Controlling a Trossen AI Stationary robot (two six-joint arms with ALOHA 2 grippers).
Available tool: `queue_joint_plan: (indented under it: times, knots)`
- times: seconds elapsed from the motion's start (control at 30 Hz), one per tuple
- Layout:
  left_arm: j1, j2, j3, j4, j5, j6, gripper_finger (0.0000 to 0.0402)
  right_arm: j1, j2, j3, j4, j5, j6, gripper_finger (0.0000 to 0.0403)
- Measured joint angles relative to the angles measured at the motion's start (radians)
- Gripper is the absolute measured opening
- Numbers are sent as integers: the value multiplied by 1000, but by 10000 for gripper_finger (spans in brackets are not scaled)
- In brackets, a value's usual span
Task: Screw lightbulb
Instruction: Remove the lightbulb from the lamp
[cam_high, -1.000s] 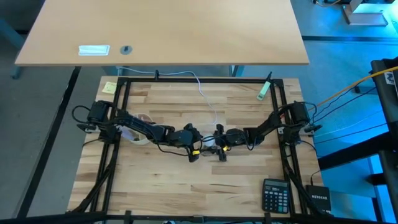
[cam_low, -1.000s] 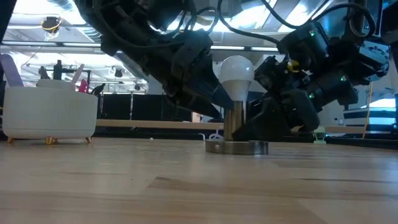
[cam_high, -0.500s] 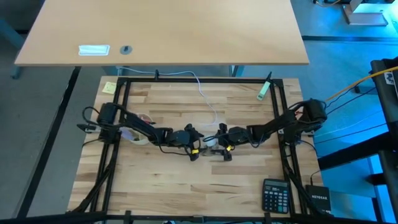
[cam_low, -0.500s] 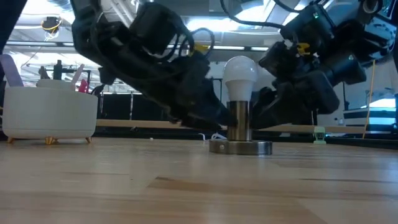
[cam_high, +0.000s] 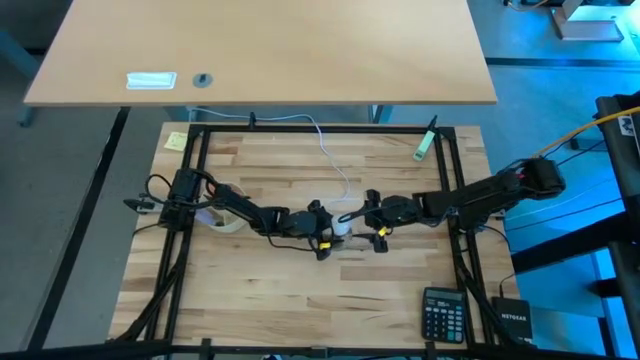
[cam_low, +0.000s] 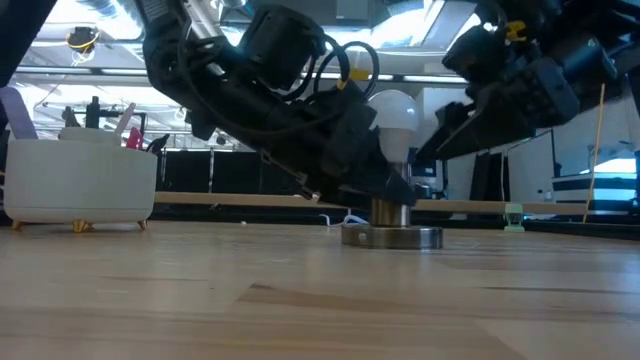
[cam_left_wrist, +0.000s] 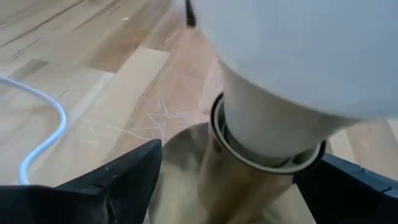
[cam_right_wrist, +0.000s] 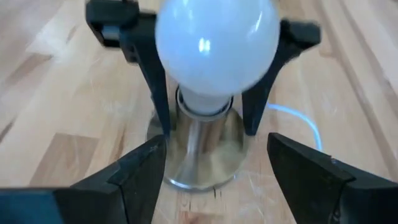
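The left gripper's fingers reach beside the socket's metal stem (cam_left_wrist: 249, 186) below the bulb (cam_left_wrist: 298, 56) and would hold the stem if they closed now, so the left gripper should close on the stem.
The white frosted lightbulb (cam_low: 395, 108) stands upright in the silvery socket (cam_low: 392, 236), whose round base disc rests on the wooden table near its middle (cam_high: 341, 228). My left gripper (cam_left_wrist: 239, 165) is open and low at the table. Its fingers (cam_right_wrist: 158, 93) stand on either side of the socket's stem, just below the bulb. My right gripper (cam_right_wrist: 217, 155) is open and empty. It sits a short way off on the bulb's right side (cam_high: 374, 220), facing the bulb (cam_right_wrist: 216, 46). My left gripper comes slanting down from the table's left, with one finger on each side of the socket's metal stem (cam_left_wrist: 249, 186). One finger (cam_left_wrist: 134, 171) stands clear of the stem. The other (cam_left_wrist: 339, 183) is close against it, and I cannot tell whether it touches.
A thin white cord (cam_high: 335, 165) runs from the socket toward the far edge. A white pot (cam_high: 222, 216) lies under the left arm. A black calculator (cam_high: 443, 312) sits at the near right. A green object (cam_high: 425, 145) and a yellow note (cam_high: 176, 141) lie at the far corners.
My right gripper has drawn back from the bulb toward the table's right edge and risen a little. My left gripper has gone toward the right and dropped lower around the socket stem. The socket with the bulb has slid slightly to the right, still upright.
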Motion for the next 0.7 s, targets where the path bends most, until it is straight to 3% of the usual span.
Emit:
queue_joint_plan:
  times: [0.13, 0.33, 0.43, 0.57, 0.7]
  knots:
    - [5, 0, 0, -7, -1, -14, 310, 0, -17, 0, 32, 0, 0, 282]
    - [8, 0, 0, -29, -1, -23, 205, 0, -17, 16, 61, 4, -18, 282]
    - [7, -1, 0, -24, -4, -8, 154, 1, -17, 102, -73, -3, -18, 282]
    - [14, -25, 0, -49, 0, 7, 154, 1, -17, 265, -308, -3, 4, 282]
    - [13, -61, 23, -185, -1, -24, 154, 0, -17, 423, -559, -10, 6, 282]
